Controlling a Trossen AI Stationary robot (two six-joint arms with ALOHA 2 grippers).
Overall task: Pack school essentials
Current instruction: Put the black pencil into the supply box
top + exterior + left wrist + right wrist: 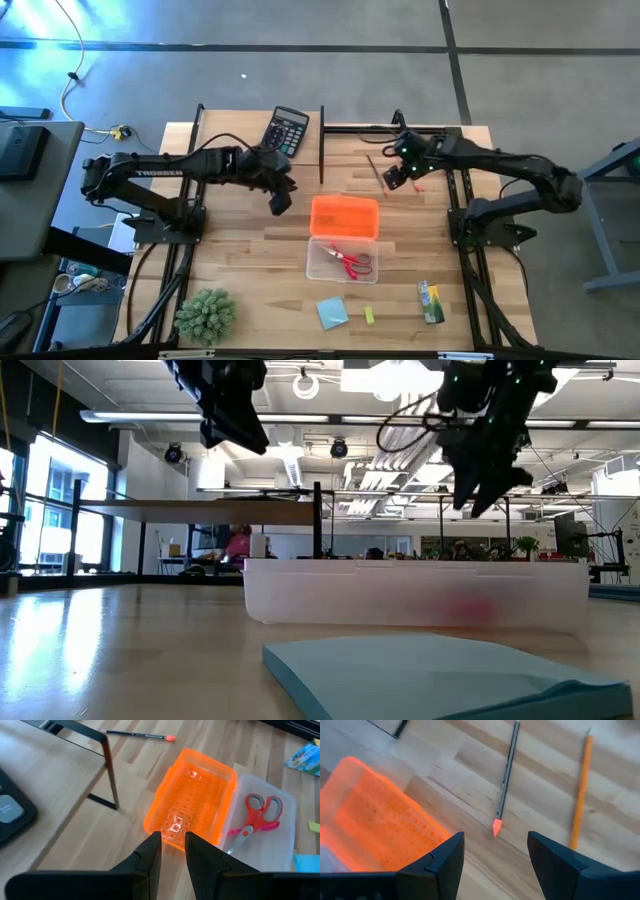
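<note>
I need to grab the dark pencil by its pink eraser end (387, 194) with my right gripper next, so that I can pack it into the clear box (341, 260).
My right gripper (400, 176) hangs open above the table's far right part. Below it lie a dark pencil (505, 775), whose pink eraser end (496, 827) shows between the fingers, and an orange-yellow pencil (581, 790). My left gripper (281, 197) hovers left of the orange lid (192, 800), its fingers a narrow gap apart with nothing between them. A clear box (341, 260) next to the lid's near side holds red-handled scissors (255, 817) and a pink pen (272, 825). The light-blue notepad (332, 312), yellow block (368, 316) and green-yellow packet (431, 302) lie flat near the front edge.
A black calculator (286, 130) lies at the far edge behind my left gripper. A black frame (321, 150) stands upright at the far middle. A spiky green plant (206, 315) sits at the front left. Bare wood lies left of the box.
</note>
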